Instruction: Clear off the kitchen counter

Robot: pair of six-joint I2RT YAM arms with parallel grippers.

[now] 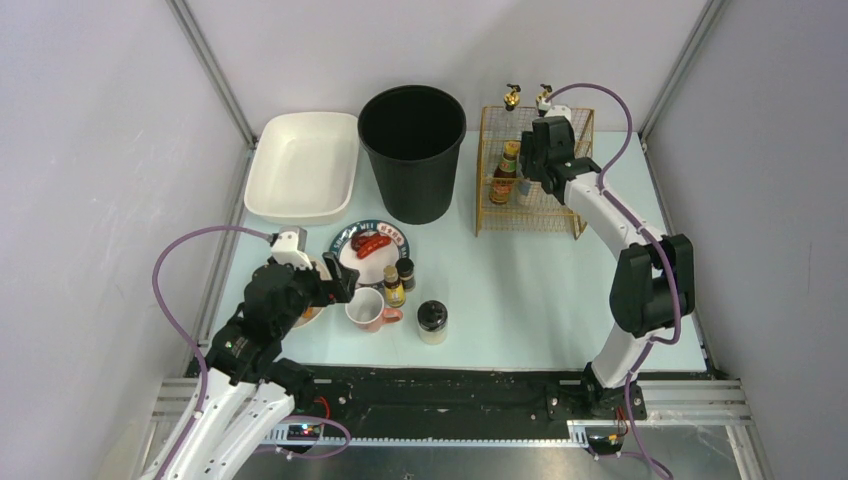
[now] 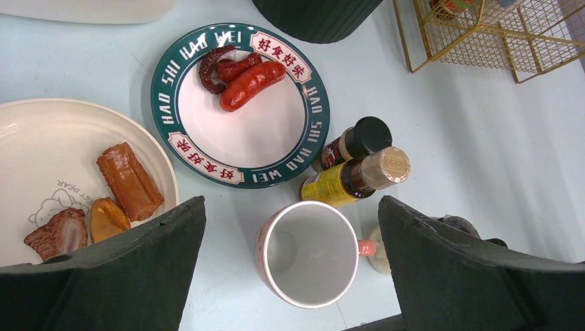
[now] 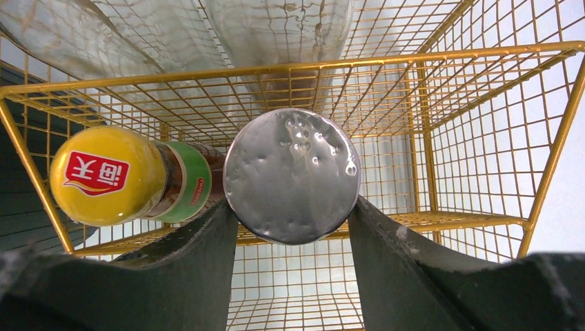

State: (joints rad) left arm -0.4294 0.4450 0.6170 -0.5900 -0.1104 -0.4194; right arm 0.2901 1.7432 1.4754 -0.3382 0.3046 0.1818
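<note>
My right gripper releases the silver-lidded jar now, since the jar stands upright inside the gold wire rack beside the sauce bottle and would remain there.
The mint-green kitchen counter [image 1: 530, 290] holds a pink mug [image 1: 365, 308], a green-rimmed plate [image 1: 338, 250] with sausages, a cream plate [image 2: 41, 158] with food pieces, two spice bottles [image 1: 397, 282] and a black-lidded jar [image 1: 432, 320]. My left gripper [image 1: 345, 285] hangs open above the mug [image 2: 308, 254], one finger on each side, touching nothing. My right gripper [image 1: 535, 165] is inside the gold wire rack [image 1: 560, 215], shut on a silver-lidded jar [image 3: 292, 176]. A yellow-capped sauce bottle [image 3: 107, 176] stands right beside the jar.
A black bin [image 1: 412, 150] stands at the back centre and a white tray [image 1: 300, 165] at the back left. Two gold-topped bottles [image 1: 528, 97] stand inside the back of the rack. Grey walls and metal posts enclose the counter. A black rail [image 1: 450, 390] runs along the front edge.
</note>
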